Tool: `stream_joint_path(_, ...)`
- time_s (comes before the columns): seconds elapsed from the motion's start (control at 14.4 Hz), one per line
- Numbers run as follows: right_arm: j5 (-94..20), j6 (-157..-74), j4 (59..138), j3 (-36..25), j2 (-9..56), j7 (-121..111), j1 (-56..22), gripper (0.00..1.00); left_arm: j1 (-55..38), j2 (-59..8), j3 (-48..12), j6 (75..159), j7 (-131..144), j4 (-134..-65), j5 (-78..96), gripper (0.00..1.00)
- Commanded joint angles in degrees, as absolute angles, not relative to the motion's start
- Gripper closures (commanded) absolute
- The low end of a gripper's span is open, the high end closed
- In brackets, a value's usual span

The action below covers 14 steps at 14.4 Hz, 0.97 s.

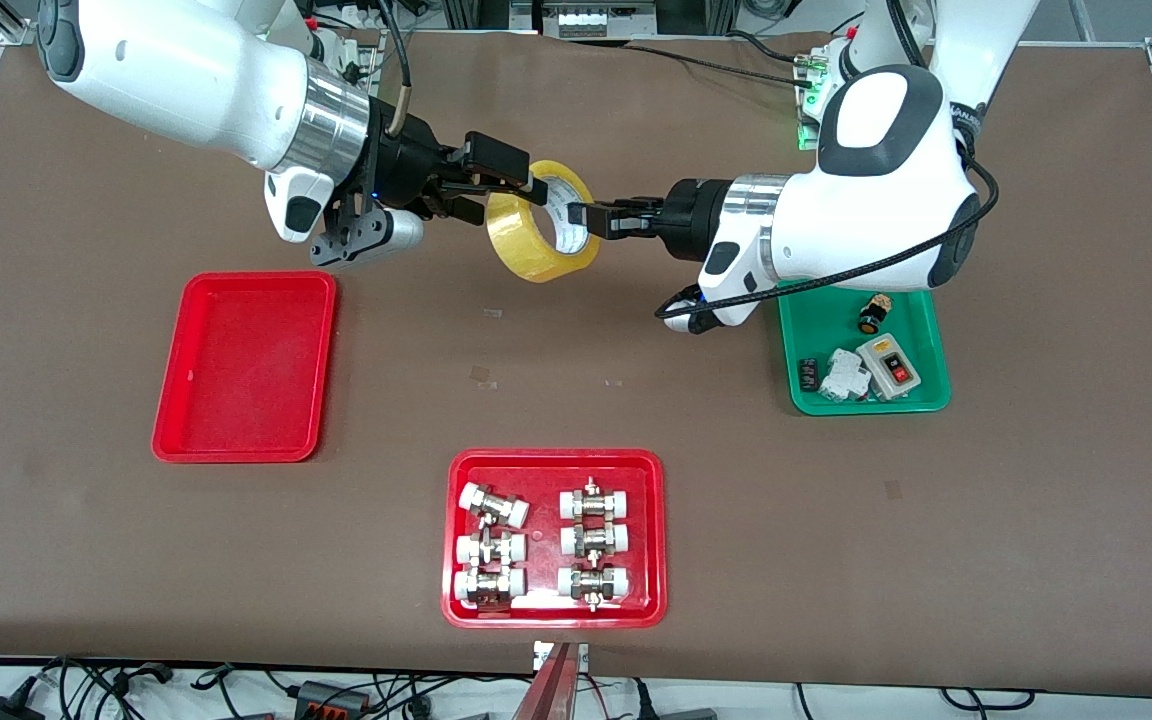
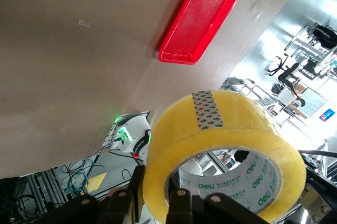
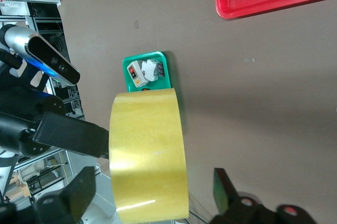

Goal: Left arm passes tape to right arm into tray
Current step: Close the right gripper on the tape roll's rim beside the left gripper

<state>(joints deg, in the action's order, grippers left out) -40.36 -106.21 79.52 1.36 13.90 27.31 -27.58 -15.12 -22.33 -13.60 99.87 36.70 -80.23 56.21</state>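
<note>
The tape is to be carried into the empty red tray [image 1: 243, 366], so the robot's right gripper needs to grab it next by its yellow wound side [image 1: 507, 226].
The tape [image 1: 536, 235], a yellow roll with a whitish printed core, hangs in the air over the table's middle. My left gripper [image 1: 581, 218] is shut on the roll's wall, one finger inside the core and one outside. In the left wrist view the tape [image 2: 226, 140] fills the foreground above my left gripper [image 2: 155, 195]. My right gripper [image 1: 508, 195] is open, with a finger on either side of the roll. In the right wrist view the tape [image 3: 147, 150] sits between those fingers with a gap at each side of my right gripper [image 3: 152, 192]. The plain red tray [image 1: 246, 340] lies empty toward the right arm's end.
A red tray [image 1: 556, 470] holding several white-capped metal fittings lies near the front camera's edge. A green tray [image 1: 816, 330] with switches and small parts sits toward the left arm's end, partly under the left arm. Bare brown table surrounds them.
</note>
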Motion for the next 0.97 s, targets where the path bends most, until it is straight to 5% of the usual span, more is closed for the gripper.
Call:
stream_joint_path(0.0,-41.0,-106.1,78.1,0.9,14.6,27.5,-28.0,0.23,-14.9,-22.5,-13.5,98.6,37.0,-78.7,57.5,1.00)
stream_joint_path(0.35,-41.1,-105.7,78.1,1.0,14.6,27.3,-28.0,0.58,-14.9,-22.5,-13.5,98.5,36.9,-78.7,57.5,1.00)
stream_joint_path(0.63,-41.1,-105.9,78.1,1.0,14.6,27.3,-28.0,0.62,-14.9,-22.5,-13.5,98.4,36.8,-78.7,57.4,0.99)
stream_joint_path(0.76,-41.0,-105.9,78.1,1.0,14.6,27.2,-28.0,0.62,-14.9,-22.4,-13.4,97.2,37.2,-78.7,57.1,0.84)
stream_joint_path(0.83,-41.0,-106.0,78.1,1.0,14.6,27.2,-28.0,0.62,-14.8,-22.4,-13.1,96.0,37.2,-78.7,57.0,0.67)
stream_joint_path(0.9,-41.0,-106.0,78.1,1.0,14.6,27.2,-28.0,0.62,-14.0,-22.3,-13.0,94.9,36.7,-78.6,56.7,0.01)
